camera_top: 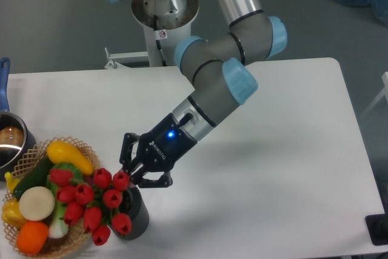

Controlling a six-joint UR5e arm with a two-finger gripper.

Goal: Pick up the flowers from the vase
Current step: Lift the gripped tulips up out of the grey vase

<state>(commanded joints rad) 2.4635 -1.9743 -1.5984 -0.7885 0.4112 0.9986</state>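
Note:
The red flowers are in the dark vase (pixel 137 221) and need to be lifted out. My gripper already holds the flowers and should lift them up clear of the vase next.
The flowers (pixel 91 201), a bunch of red tulip buds with green stems, stand in the vase (pixel 136 218) and lean left over the basket. The vase is a short dark grey ribbed cylinder near the table's front edge. My gripper (pixel 134 177) comes down at a slant from the upper right and sits just above the vase's mouth. Its black fingers (pixel 159 180) are closed on the flowers beside the top right buds. The fingertips are partly hidden among the buds. The stems inside the vase are hidden.
A wicker basket (pixel 82 148) of produce touches the flowers at the front left. A steel pot (pixel 11 141) with a blue handle stands at the left edge. The arm's base (pixel 163 10) stands behind the table.

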